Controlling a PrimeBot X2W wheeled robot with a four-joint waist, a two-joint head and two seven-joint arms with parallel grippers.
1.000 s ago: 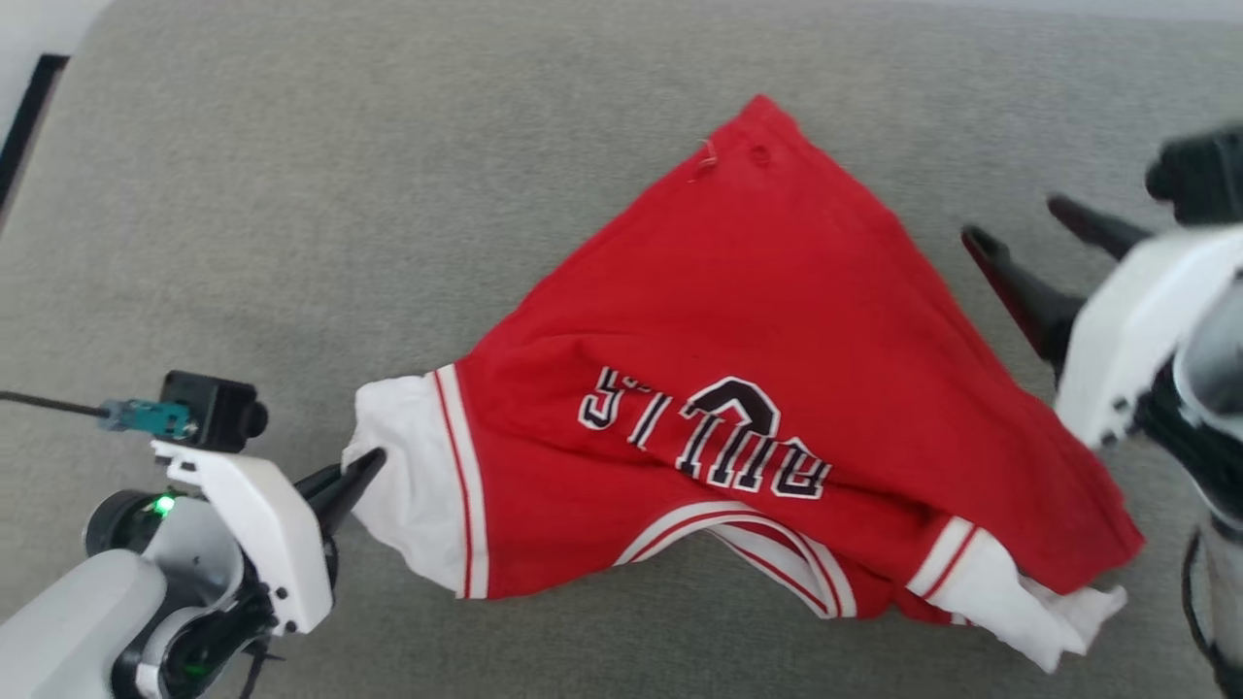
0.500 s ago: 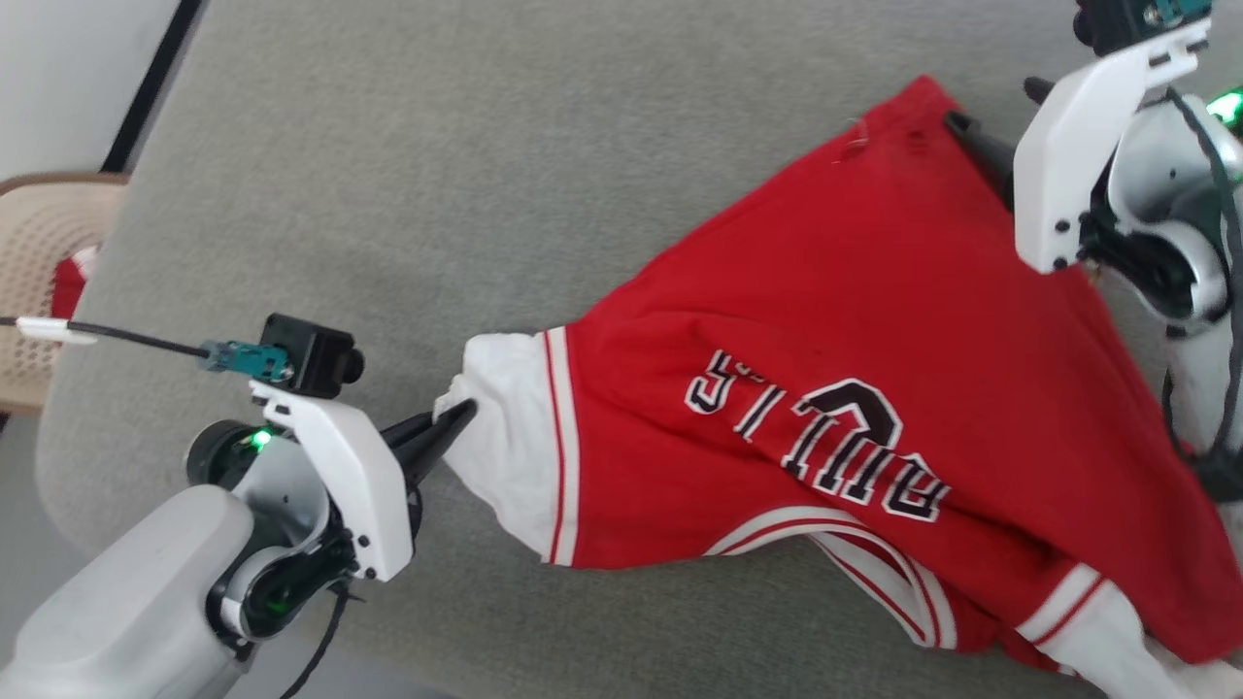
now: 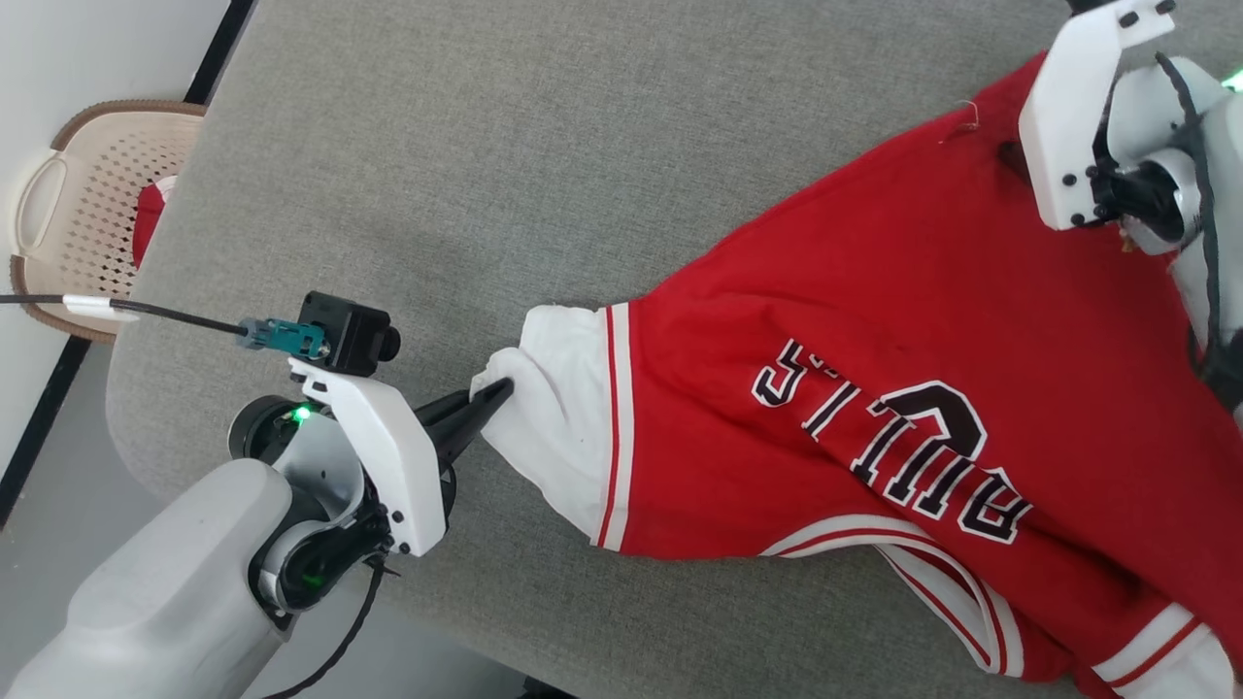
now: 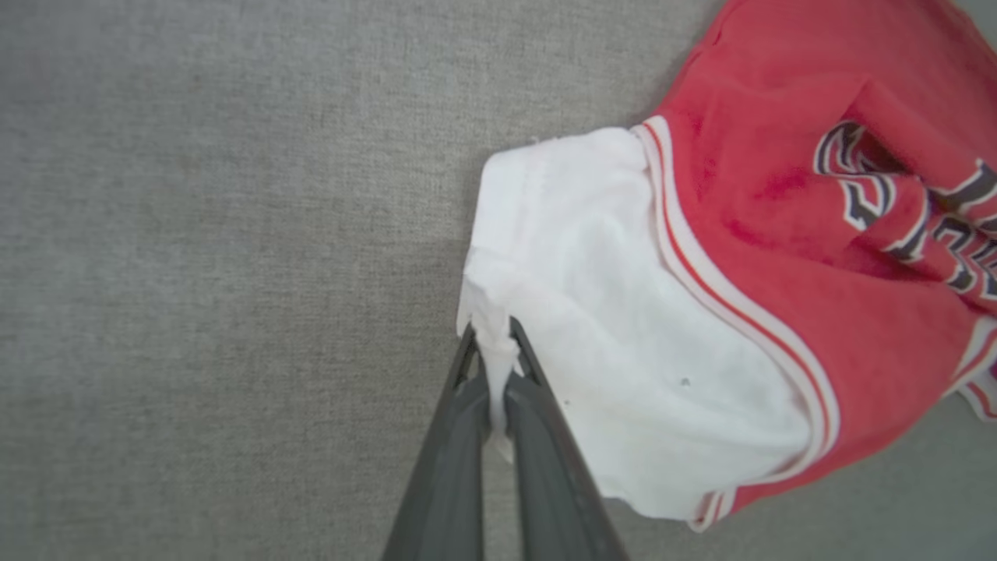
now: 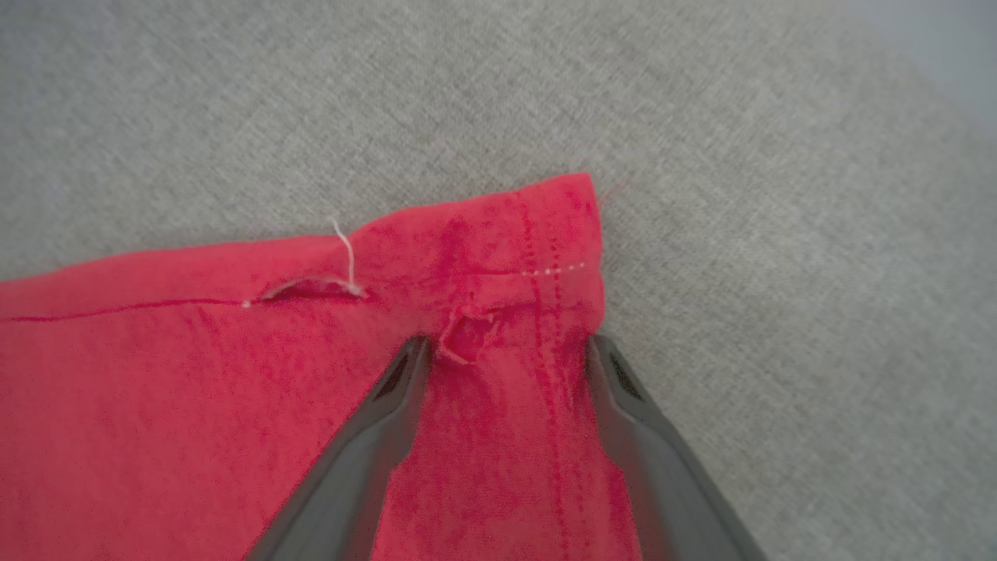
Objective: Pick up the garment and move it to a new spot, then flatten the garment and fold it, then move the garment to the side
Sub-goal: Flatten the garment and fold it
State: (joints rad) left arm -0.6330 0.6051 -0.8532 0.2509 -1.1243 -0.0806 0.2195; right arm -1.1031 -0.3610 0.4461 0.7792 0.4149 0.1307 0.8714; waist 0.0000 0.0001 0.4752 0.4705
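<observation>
My right gripper grabs the garment next, by its hem corner by the small hole (image 3: 1025, 76) (image 5: 542, 280), to flatten it before folding.
The garment (image 3: 874, 291), a red jersey with white sleeves, striped trim and black lettering, lies rumpled on a grey cushion (image 3: 486, 146). My left gripper (image 3: 490, 393) is shut on the edge of the near white sleeve (image 3: 554, 427). In the left wrist view the fingertips (image 4: 510, 335) pinch a fold of white cloth (image 4: 623, 312). My right gripper (image 5: 506, 343) is open, its two fingers astride the red hem corner (image 5: 545, 234), beside a small hole and a loose thread. In the head view the right wrist (image 3: 1088, 116) hangs over that far corner.
A beige perforated laundry basket (image 3: 58, 214) with something red inside stands on the floor, left of the cushion. The cushion's rounded front edge (image 3: 466, 621) runs close behind my left arm. Bare grey fabric lies left of and beyond the garment.
The head camera has turned left, bringing the basket into view. My right gripper has moved from beside the garment onto its far red corner. The left gripper keeps its hold on the sleeve.
</observation>
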